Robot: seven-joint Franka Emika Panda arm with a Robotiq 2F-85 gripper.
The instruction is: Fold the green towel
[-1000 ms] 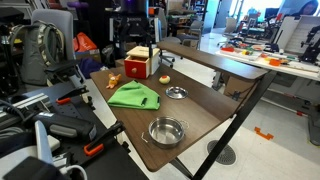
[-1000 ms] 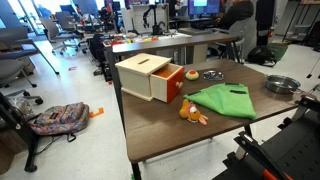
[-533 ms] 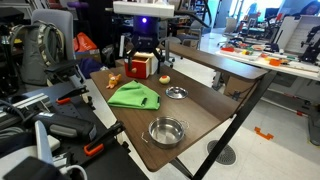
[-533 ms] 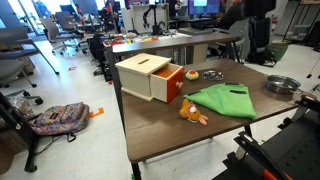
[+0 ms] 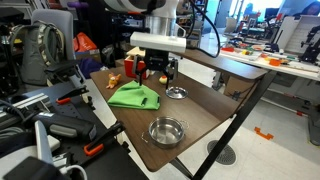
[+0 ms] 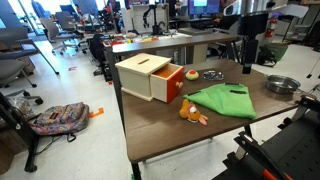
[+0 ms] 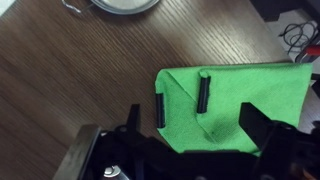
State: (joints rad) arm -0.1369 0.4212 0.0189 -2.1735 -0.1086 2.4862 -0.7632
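The green towel [image 5: 135, 96] should be folded with that side over the rest, so my gripper should next pick it up by its edge at the corner nearest the round pot lid.
The green towel [image 5: 135, 96] lies rumpled on the brown table, next to the wooden box; it also shows in an exterior view [image 6: 225, 100]. In the wrist view the green towel [image 7: 235, 115] fills the lower right, with two short black bars on it that I cannot identify. My gripper [image 5: 157, 68] hangs above the table just behind the towel, well above it, and also shows in an exterior view [image 6: 248, 62]. In the wrist view the gripper [image 7: 198, 132] is open and empty, with its fingers wide apart over the towel.
A wooden box with a red drawer [image 5: 137, 63] [image 6: 150, 77] stands behind the towel. A small orange toy [image 6: 192, 112] lies beside it. A small steel lid [image 5: 176, 92] [image 7: 125, 5] and a larger steel bowl [image 5: 166, 130] sit nearby on the table [image 5: 205, 100]. Clutter surrounds the table.
The arm has swung in from the back and come forward. The gripper now hangs over the table by the towel. The towel, lid and bowl have not moved.
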